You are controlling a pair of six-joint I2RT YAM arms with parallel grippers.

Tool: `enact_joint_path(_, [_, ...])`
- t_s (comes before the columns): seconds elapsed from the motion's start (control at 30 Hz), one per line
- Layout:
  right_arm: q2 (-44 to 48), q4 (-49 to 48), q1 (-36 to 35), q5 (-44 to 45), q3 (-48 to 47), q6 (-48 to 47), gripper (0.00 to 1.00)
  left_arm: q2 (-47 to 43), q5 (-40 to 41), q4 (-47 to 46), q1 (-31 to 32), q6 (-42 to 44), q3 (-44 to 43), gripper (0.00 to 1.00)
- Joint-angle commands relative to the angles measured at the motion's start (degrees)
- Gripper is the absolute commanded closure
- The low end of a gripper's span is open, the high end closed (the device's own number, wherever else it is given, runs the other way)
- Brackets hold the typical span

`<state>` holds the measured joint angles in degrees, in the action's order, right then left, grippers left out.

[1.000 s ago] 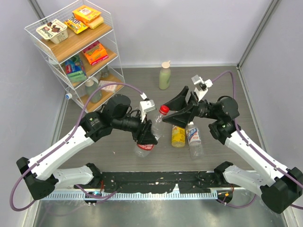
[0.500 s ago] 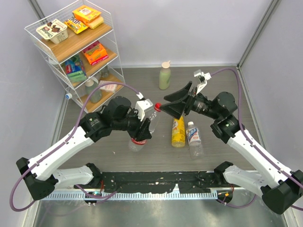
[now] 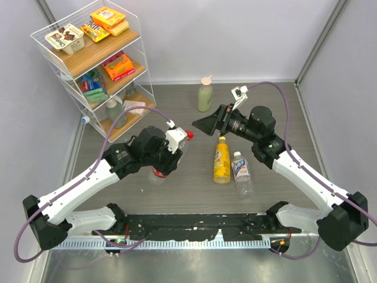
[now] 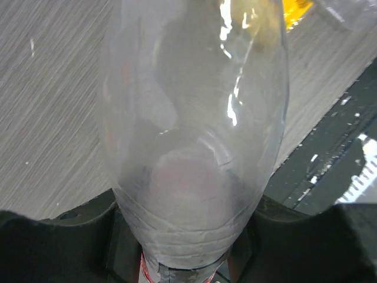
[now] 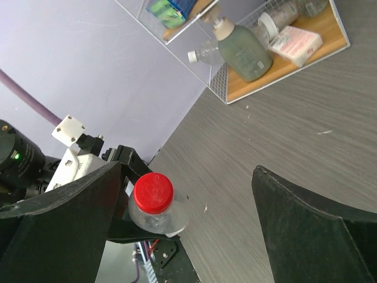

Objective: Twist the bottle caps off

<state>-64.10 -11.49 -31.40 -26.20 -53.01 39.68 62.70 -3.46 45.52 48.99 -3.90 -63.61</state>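
Note:
I will next grab the opposite sides of the red cap with my right gripper. Then I can unscrew the red cap while the bottle stays in my left gripper.
My left gripper [image 3: 169, 151] is shut on a clear plastic bottle [image 3: 156, 175] and holds it tilted above the table. In the left wrist view the bottle [image 4: 194, 135] fills the frame between the gripper's [image 4: 188, 242] dark fingers. Its red cap [image 5: 153, 193] is still on the neck and faces the right wrist camera. My right gripper [image 3: 206, 124] is open wide and stands apart from the cap, which sits near its left finger [image 5: 59, 230]. A yellow bottle [image 3: 221, 162] with a yellow cap [image 3: 222, 140] and a clear bottle [image 3: 241, 172] with a pale cap [image 3: 237, 155] lie on the table.
A pale green bottle with a beige cap [image 3: 205, 95] stands at the back. A white wire shelf rack [image 3: 88, 59] with snacks and bottles fills the back left corner. A black mat [image 3: 194, 224] runs along the near edge.
My right gripper has moved down and toward the back, away from the red cap. My left arm has swung the bottle down and to the left.

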Motion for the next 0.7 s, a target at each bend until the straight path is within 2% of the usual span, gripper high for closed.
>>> enact_joint_path(0.0, [-1.9, -2.0, -0.4, -1.2, -2.9, 2.6, 0.05, -1.8, 7.5, -1.9, -0.1, 1.5, 1.6, 0.80])
enact_joint_path(0.17, [-4.1, -2.2, -1.7, -1.8, -3.4, 3.4, 0.09, -1.9, 9.7, -2.5, -0.2, 1.7, 3.1, 0.79])
enact_joint_path(0.53, [-9.2, -0.8, -5.5, -1.8, -5.7, 3.7, 0.33, -0.7, 9.9, -3.1, -0.2, 1.8, 3.7, 0.79])
enact_joint_path(0.67, [-9.3, -0.5, -6.6, -1.0, -5.5, 3.7, 0.35, 0.0, 10.0, -2.9, -0.2, 1.6, 3.7, 0.79])
